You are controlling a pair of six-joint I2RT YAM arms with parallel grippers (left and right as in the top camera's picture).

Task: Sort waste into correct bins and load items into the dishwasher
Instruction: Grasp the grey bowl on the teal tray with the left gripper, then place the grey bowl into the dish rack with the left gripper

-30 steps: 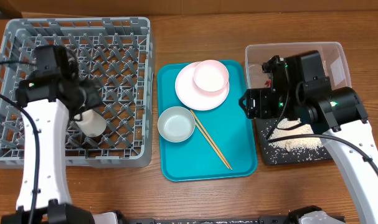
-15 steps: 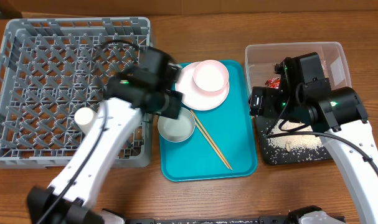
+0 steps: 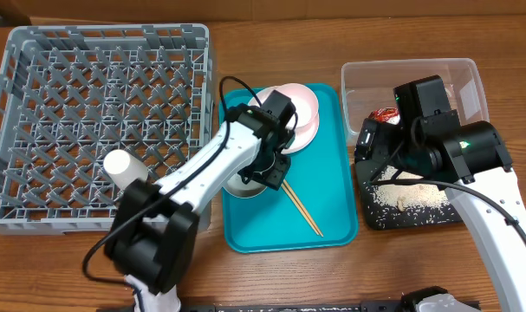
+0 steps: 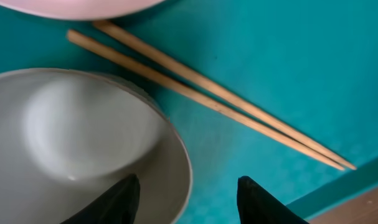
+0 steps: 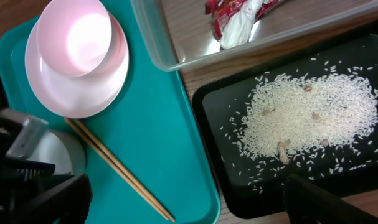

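My left gripper is to hold the white bowl by its rim beside the chopsticks, so the bowl's opposite side stays free to load into the rack (image 3: 37, 52).
My left gripper (image 3: 267, 171) (image 4: 189, 202) is open and low over the teal tray; one finger is inside the white bowl (image 3: 243, 184) (image 4: 83, 137), the other outside its rim. The chopsticks (image 3: 299, 205) (image 4: 207, 93) (image 5: 120, 168) lie just beside the bowl. A pink bowl (image 3: 299, 100) (image 5: 76, 37) sits on the large plate (image 3: 308, 132) (image 5: 70, 93). A white cup (image 3: 124, 165) lies in the grey dish rack (image 3: 37, 52). My right gripper (image 3: 373, 143) (image 5: 189, 205) is open and empty. The red-and-white wrapper (image 3: 386, 115) (image 5: 238, 15) lies in the clear tub (image 3: 470, 78) (image 5: 157, 43). Rice (image 3: 410, 195) (image 5: 307, 118) lies in the black tray (image 3: 371, 217) (image 5: 207, 124).
The teal tray (image 3: 332, 234) (image 5: 176, 143) sits between the rack and the bins. The black tray stands in front of the clear tub at the right. My left arm crosses from the front over the rack's right corner to the tray.
My left arm left the cup in the rack and swung right to the bowl on the teal tray. My right gripper drew back slightly, and the wrapper now shows in the clear tub.
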